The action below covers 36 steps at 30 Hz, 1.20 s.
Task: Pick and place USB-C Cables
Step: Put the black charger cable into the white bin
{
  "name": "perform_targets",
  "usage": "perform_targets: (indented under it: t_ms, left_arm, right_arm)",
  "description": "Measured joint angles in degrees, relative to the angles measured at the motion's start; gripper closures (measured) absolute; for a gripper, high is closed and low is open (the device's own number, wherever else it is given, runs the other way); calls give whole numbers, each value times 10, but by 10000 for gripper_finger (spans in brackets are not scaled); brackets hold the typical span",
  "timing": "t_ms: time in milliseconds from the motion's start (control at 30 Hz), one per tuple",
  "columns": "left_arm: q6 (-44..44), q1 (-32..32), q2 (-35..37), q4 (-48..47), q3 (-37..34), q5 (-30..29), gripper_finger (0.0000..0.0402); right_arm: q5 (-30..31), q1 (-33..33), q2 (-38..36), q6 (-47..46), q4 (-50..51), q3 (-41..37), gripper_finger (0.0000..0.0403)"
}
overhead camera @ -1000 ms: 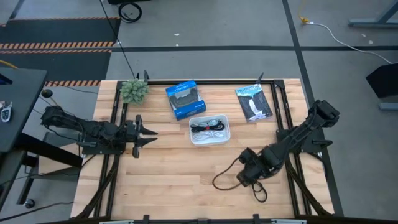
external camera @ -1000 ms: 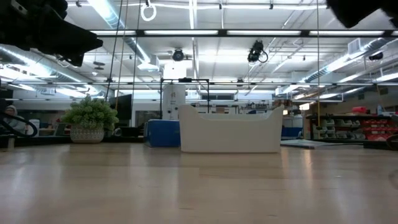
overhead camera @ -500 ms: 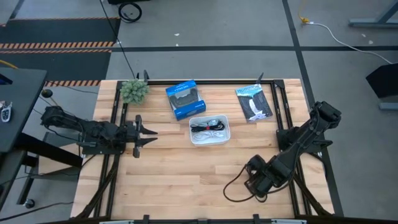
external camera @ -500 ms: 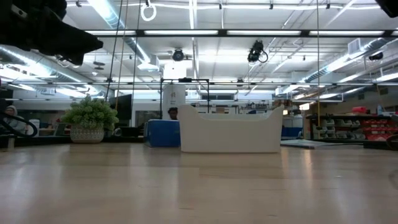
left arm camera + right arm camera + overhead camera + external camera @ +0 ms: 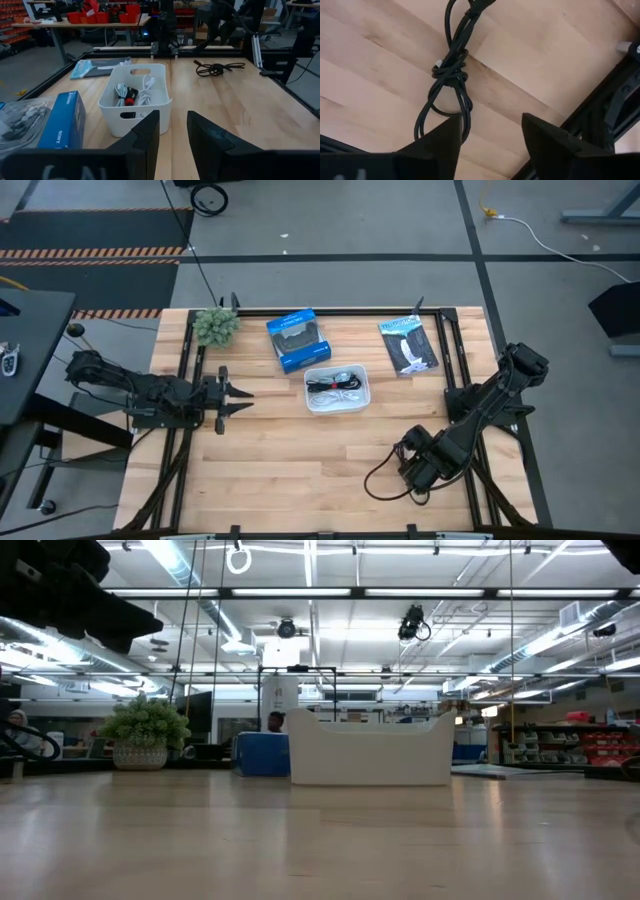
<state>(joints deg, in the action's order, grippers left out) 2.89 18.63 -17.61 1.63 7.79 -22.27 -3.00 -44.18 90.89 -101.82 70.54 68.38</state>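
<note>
I should next grab the dark cable with my right gripper by the knot (image 5: 462,95) at its middle, to put the cable into the white bin.
A dark USB-C cable (image 5: 451,70), knotted into a loose bundle, lies flat on the wooden table (image 5: 300,470) near its front right (image 5: 385,477). My right gripper (image 5: 492,145) stands open just above it (image 5: 415,470), and the cable's loop end runs under one fingertip. A white bin (image 5: 336,388) at the table's middle holds a white cable (image 5: 146,92) and a black cable with a red band (image 5: 127,97). My left gripper (image 5: 235,395) waits open left of the bin, with nothing between its fingers (image 5: 172,135). My right gripper points down at the dark cable. The cable's loop end (image 5: 465,117) goes out of sight behind one fingertip (image 5: 442,142). Whether that finger touches the cable, I cannot tell. The cable rests on the table and nothing lies between the fingers.
A blue box (image 5: 293,340) and a small plant (image 5: 215,325) stand behind the bin to the left. A black-and-white packet (image 5: 408,345) lies at the far right. Dark frame rails (image 5: 455,380) run along both table sides. Bare wood lies between bin and front edge.
My right gripper has gone toward the table's near right corner. The dark cable has stayed in place on the table.
</note>
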Motion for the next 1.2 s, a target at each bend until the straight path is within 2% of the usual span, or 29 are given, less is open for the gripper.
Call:
perform_targets:
  t_ms: [167,367,633,867,1067,1200]
  left_arm:
    - [13,0,0,-3,0,0,295]
    - [14,0,0,-7,0,0,295]
    - [14,0,0,-7,0,0,295]
    - [14,0,0,-10,0,0,295]
    - [14,0,0,-12,0,0,295]
    - [14,0,0,-11,0,0,295]
  right_arm:
    - [4,0,0,0,-34,-9,172]
    - [-2,0,0,0,-103,-46,170]
    - [-30,0,0,-4,-110,-58,169]
    - [33,1,0,9,-122,-58,163]
    - [54,9,20,39,-123,-58,136]
    - [29,25,61,84,-133,-58,109]
